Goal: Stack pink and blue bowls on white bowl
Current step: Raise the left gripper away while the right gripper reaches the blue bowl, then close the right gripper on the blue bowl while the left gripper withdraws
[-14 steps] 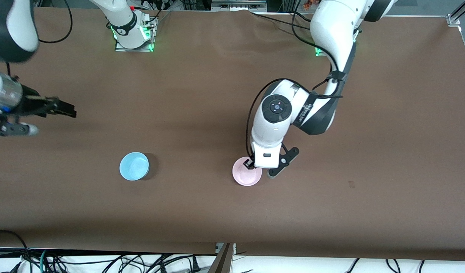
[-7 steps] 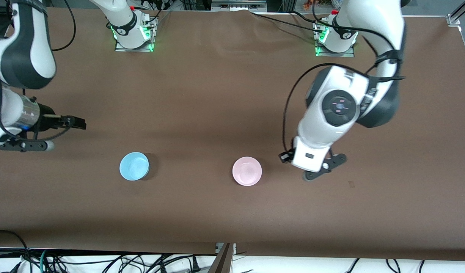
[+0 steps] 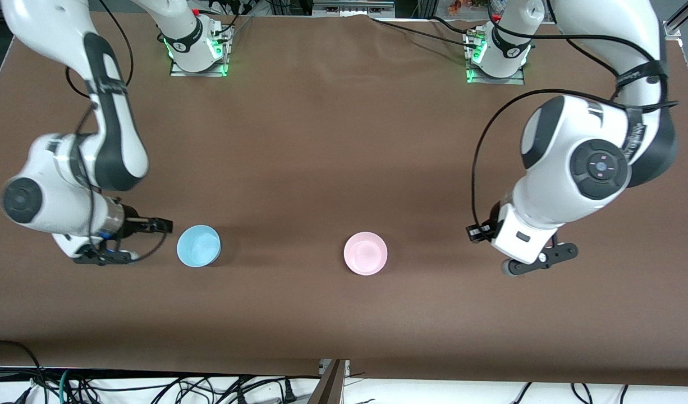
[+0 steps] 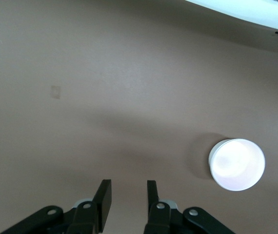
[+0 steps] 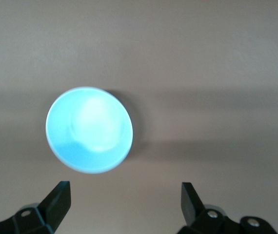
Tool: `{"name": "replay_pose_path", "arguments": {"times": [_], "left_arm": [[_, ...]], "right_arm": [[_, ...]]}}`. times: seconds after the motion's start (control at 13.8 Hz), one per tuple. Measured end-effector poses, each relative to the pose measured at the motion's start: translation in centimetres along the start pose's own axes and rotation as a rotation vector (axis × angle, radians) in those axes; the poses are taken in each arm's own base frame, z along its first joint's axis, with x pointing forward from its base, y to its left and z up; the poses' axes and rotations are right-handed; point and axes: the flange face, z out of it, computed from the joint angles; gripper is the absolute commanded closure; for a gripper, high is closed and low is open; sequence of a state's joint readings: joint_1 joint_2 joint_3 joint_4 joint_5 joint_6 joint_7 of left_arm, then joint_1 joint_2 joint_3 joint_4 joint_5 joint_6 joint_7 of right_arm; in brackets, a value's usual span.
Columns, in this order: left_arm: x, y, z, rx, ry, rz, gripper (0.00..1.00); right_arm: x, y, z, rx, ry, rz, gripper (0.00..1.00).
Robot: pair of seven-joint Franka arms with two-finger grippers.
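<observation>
My right gripper takes hold of the blue bowl (image 3: pixel 198 246) by its rim next, to stack the blue bowl on the white bowl.
The pink bowl (image 3: pixel 365 253) (image 4: pixel 236 164) sits upright near the table's middle. The blue bowl (image 3: pixel 198 246) (image 5: pixel 89 129) stands level with it, toward the right arm's end. No white bowl shows on its own. My left gripper (image 3: pixel 477 232) (image 4: pixel 128 187) hangs over bare table between the pink bowl and the left arm's end, open a little, nothing between its fingers. My right gripper (image 3: pixel 163 225) (image 5: pixel 124 192) is well above the table beside the blue bowl, on the side toward the right arm's end, open wide and empty.
Brown cloth covers the table (image 3: pixel 321 140). The two arm bases (image 3: pixel 197 47) (image 3: pixel 495 53) stand at the back edge. Cables (image 3: pixel 153 387) hang past the front edge. A small mark (image 3: pixel 520 272) lies on the cloth near the left gripper.
The left gripper has let go of the pink bowl and swung toward its own end of the table. The right gripper has come down and in toward the blue bowl.
</observation>
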State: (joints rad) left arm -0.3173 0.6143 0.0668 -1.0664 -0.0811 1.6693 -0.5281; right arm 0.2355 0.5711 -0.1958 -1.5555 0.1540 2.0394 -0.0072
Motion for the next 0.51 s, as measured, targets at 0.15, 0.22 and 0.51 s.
{"name": "replay_pose_path", "arguments": {"times": [0.15, 0.22, 0.51], "left_arm": [[0.6, -1.5, -0.6, 0.001, -0.002, 0.038, 0.63], [0.9, -2.3, -0.9, 0.0, 0.0, 0.051, 0.63], [2.5, -6.4, -2.0, 0.003, -0.008, 0.114, 0.63]], "right_arm": [[0.8, -0.8, 2.6, 0.01, 0.028, 0.006, 0.01], [1.0, -1.0, 3.7, 0.025, 0.032, 0.017, 0.02], [1.5, -0.9, 6.8, 0.036, 0.029, 0.036, 0.14]]}}
